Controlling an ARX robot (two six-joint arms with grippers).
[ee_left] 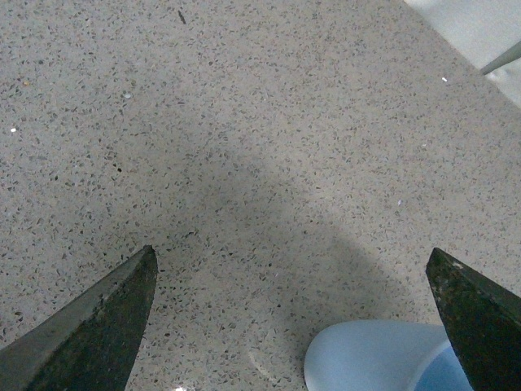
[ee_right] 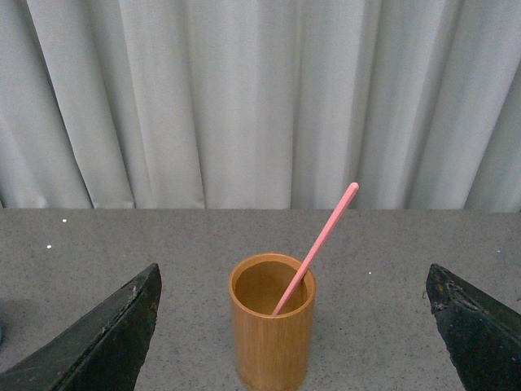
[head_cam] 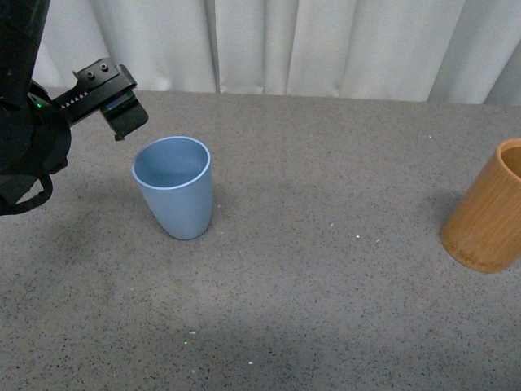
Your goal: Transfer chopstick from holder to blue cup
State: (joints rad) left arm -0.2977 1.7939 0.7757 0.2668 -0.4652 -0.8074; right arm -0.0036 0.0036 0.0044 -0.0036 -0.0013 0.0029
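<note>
The blue cup (head_cam: 172, 195) needs to be moved closer to the brown cup, so my left gripper needs to grab it by its rim (head_cam: 172, 143) next.
The blue cup (head_cam: 172, 195) stands upright on the left part of the table, with nothing visible inside. My left gripper (head_cam: 122, 110) hovers open just above and left of its rim. In the left wrist view the cup's rim (ee_left: 374, 358) sits near one finger of the left gripper (ee_left: 291, 252), with table and part of the cup between the jaws. The orange-brown holder (head_cam: 488, 212) stands at the far right, cut by the frame edge. In the right wrist view one pink chopstick (ee_right: 317, 244) leans out of the holder (ee_right: 272, 334). My right gripper (ee_right: 291, 267) is open, well short of the holder.
The grey speckled tabletop (head_cam: 326, 285) stretches between the cup and the holder. A white curtain (head_cam: 326, 41) hangs along the table's far edge and also fills the background behind the holder in the right wrist view.
</note>
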